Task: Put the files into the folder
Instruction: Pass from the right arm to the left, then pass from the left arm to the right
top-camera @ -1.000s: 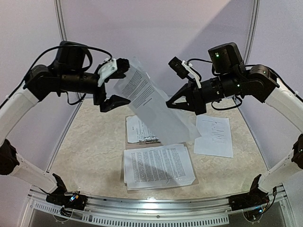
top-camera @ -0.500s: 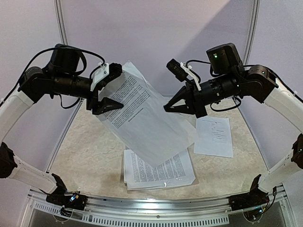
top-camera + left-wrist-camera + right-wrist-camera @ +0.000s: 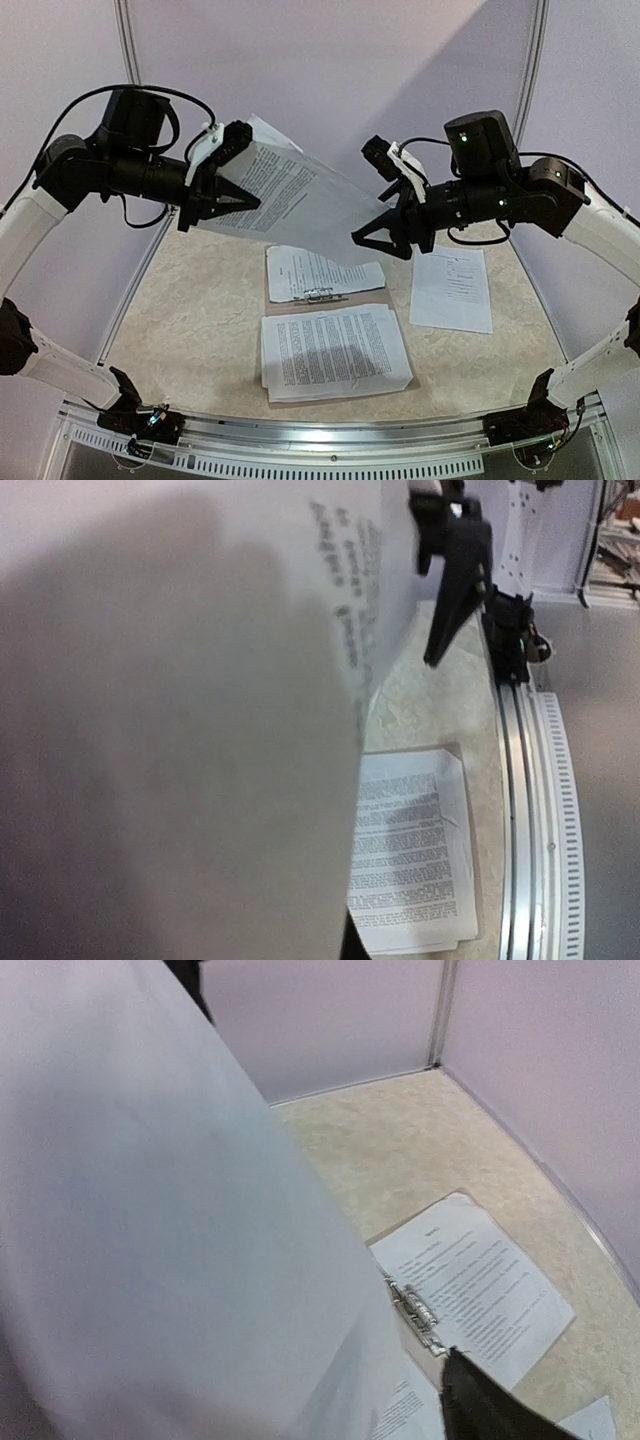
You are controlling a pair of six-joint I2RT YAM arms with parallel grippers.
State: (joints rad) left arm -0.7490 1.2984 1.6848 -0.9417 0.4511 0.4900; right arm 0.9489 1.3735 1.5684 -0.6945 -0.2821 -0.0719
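Note:
My right gripper must grab the hanging sheet's loose end opposite my left gripper, to spread it between both and put it into the folder [image 3: 275,300].
One white printed sheet [image 3: 300,205] of the files hangs in the air, tilted down to the right. My left gripper [image 3: 240,195] is shut on its upper left edge. My right gripper [image 3: 380,238] stands open at the sheet's lower right end, one dark finger [image 3: 490,1410] showing. The raised sheet [image 3: 180,740] covers about the left half of both wrist views. The tan folder [image 3: 275,300] lies open on the table with a metal clip [image 3: 318,294] across its middle. One sheet [image 3: 320,272] lies on its far half and a stack [image 3: 335,352] on its near half.
A single printed sheet [image 3: 452,288] lies on the table right of the folder. Pale booth walls [image 3: 330,70] close in the back and sides. A metal rail [image 3: 330,440] runs along the near edge between the arm bases.
My left gripper has shut on the sheet's upper edge and my right gripper has opened, letting go. The sheet has swung from hanging steeply to a flatter tilt, uncovering the folder.

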